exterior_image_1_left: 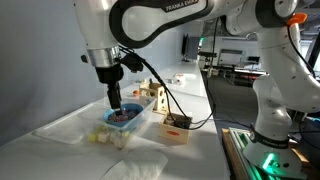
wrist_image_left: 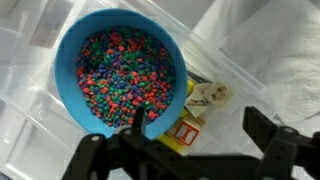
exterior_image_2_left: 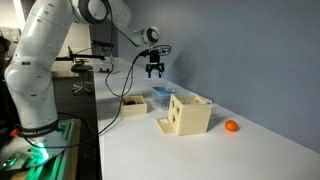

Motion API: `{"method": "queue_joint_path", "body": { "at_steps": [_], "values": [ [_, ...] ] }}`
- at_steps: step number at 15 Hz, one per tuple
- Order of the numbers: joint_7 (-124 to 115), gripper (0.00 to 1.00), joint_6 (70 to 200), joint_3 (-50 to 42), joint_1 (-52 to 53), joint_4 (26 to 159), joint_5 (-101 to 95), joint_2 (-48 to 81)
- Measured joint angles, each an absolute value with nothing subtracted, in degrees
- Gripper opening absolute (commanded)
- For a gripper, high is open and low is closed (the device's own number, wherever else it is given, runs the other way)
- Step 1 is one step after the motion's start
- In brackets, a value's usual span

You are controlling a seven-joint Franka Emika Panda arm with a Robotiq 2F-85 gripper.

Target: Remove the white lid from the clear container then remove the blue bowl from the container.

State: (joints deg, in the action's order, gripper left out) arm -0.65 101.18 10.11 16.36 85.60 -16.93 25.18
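Note:
The blue bowl with its beads needs to come out of the clear container [exterior_image_1_left: 138, 128], so my gripper next needs to grab the blue bowl's rim, with one finger inside and one outside.
The blue bowl [wrist_image_left: 120, 70], full of small coloured beads, sits inside the clear container [wrist_image_left: 30, 130]. Both also show in an exterior view, the bowl [exterior_image_1_left: 124, 117] inside the container [exterior_image_1_left: 138, 128]. My gripper [wrist_image_left: 200, 125] is open and still well above the bowl, with one finger over the rim and the other outside it, over the container's floor. In both exterior views the gripper [exterior_image_1_left: 115, 101] [exterior_image_2_left: 153, 69] points straight down above the bowl [exterior_image_2_left: 163, 92]. A white, crumpled-looking paper towel [exterior_image_1_left: 135, 166] lies on the table in front of the container.
Wooden picture blocks [wrist_image_left: 205, 98] and a red letter block [wrist_image_left: 185, 130] lie in the container beside the bowl. A small wooden box [exterior_image_1_left: 176, 129] and a wooden house-shaped toy [exterior_image_2_left: 187, 113] stand nearby. An orange ball [exterior_image_2_left: 231, 126] lies on the white table. Cables hang from the arm.

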Motion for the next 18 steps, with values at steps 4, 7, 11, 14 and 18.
{"method": "queue_joint_path", "body": {
  "at_steps": [4,7,11,14,18],
  "values": [
    [-2.47,1.0,104.1,8.25,16.33,85.6,-17.27,25.71],
    [-2.78,1.0,104.18,7.51,16.29,85.59,-17.27,26.49],
    [-2.85,1.0,104.13,7.26,16.46,85.57,-17.69,28.39],
    [-2.86,1.0,104.13,7.21,16.68,85.34,-17.95,29.87],
    [-2.86,0.91,104.13,6.97,16.72,85.25,-18.1,31.2]
  ]
}}
